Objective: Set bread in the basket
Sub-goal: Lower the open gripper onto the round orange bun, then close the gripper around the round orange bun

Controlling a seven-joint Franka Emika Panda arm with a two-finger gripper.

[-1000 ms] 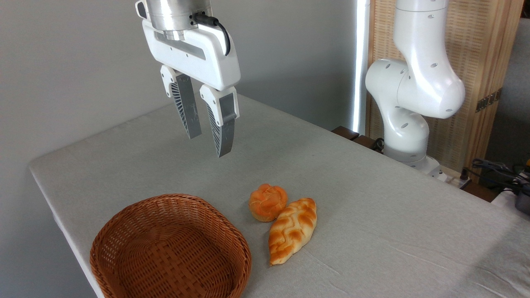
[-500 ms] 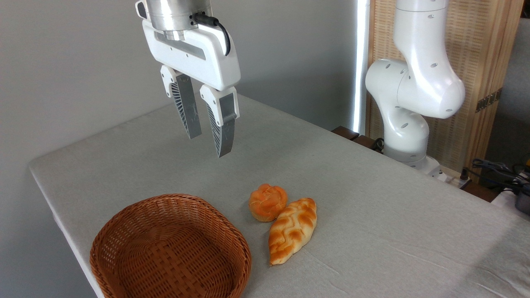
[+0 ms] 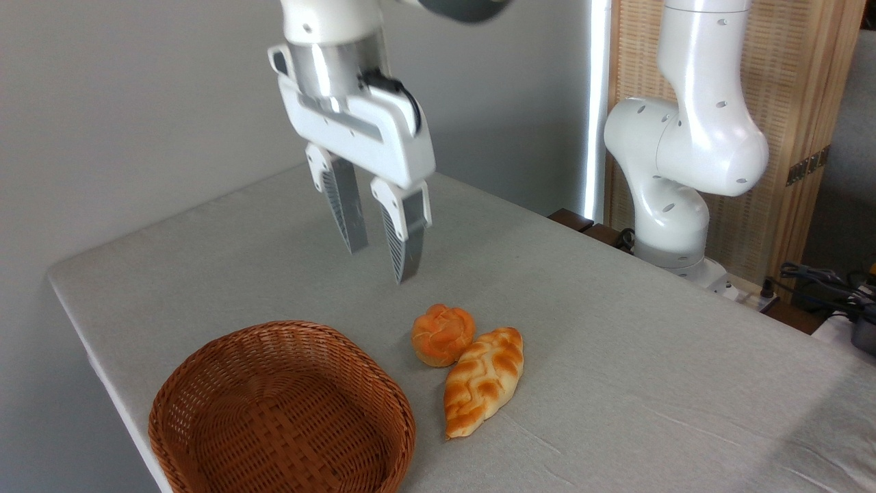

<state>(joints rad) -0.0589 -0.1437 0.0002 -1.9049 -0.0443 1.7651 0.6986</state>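
Observation:
The bread (image 3: 443, 334) needs to go into the wicker basket, so my gripper needs to grab it next by its rounded orange sides.
The bread (image 3: 443, 334), a small round orange bun with a knotted top, lies on the grey table just right of the basket (image 3: 205, 383). The basket is round, shallow, brown wicker, with nothing in it, at the table's near left corner. My gripper (image 3: 382, 263) hangs in the air above and a little left of the bun, fingers pointing down. It is open, with a wide gap and nothing between the fingers.
A longer, paler braided loaf (image 3: 483, 380) lies touching the bun on its lower right side. The arm's white base (image 3: 674, 198) stands at the table's far right edge. The table's left edge runs close by the basket.
The gripper has moved right and down, closer to the bun. Its finger gap looks the same. Bun, loaf and basket have not moved.

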